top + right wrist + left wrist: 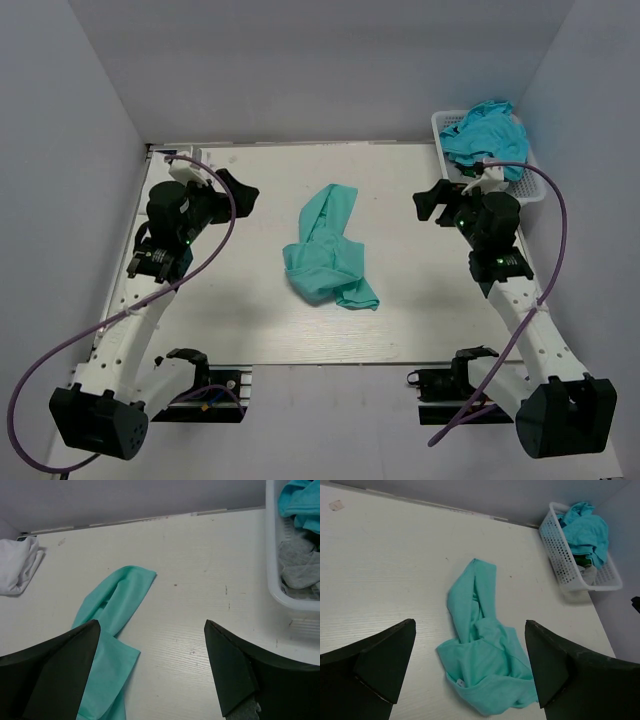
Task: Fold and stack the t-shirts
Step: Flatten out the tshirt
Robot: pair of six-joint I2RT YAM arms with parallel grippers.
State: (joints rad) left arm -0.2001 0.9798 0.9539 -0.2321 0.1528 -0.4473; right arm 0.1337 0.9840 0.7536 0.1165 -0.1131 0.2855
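Note:
My left gripper grabs the near bunched edge on the left gripper's side next, to lift and spread the mint green t-shirt [328, 250] for folding.
A mint green t-shirt [328, 250] lies crumpled in the middle of the table, its long bunched part pointing away from the arms. My left gripper [238, 195] hovers to its left and my right gripper [432, 205] to its right, both open and holding nothing. In the left wrist view the green shirt [485, 660] sits between and beyond the spread fingers of the left gripper [470, 630]. In the right wrist view it [112, 625] lies left of the right gripper [151, 630]. A turquoise-blue shirt [485, 135] and a grey one [300, 567] fill the basket. A white shirt [17, 565] lies neatly folded at the far left.
The white lattice basket [535, 180] stands at the table's back right corner, close behind my right arm. Grey walls close in the back and both sides of the table. Purple cables loop from both arms.

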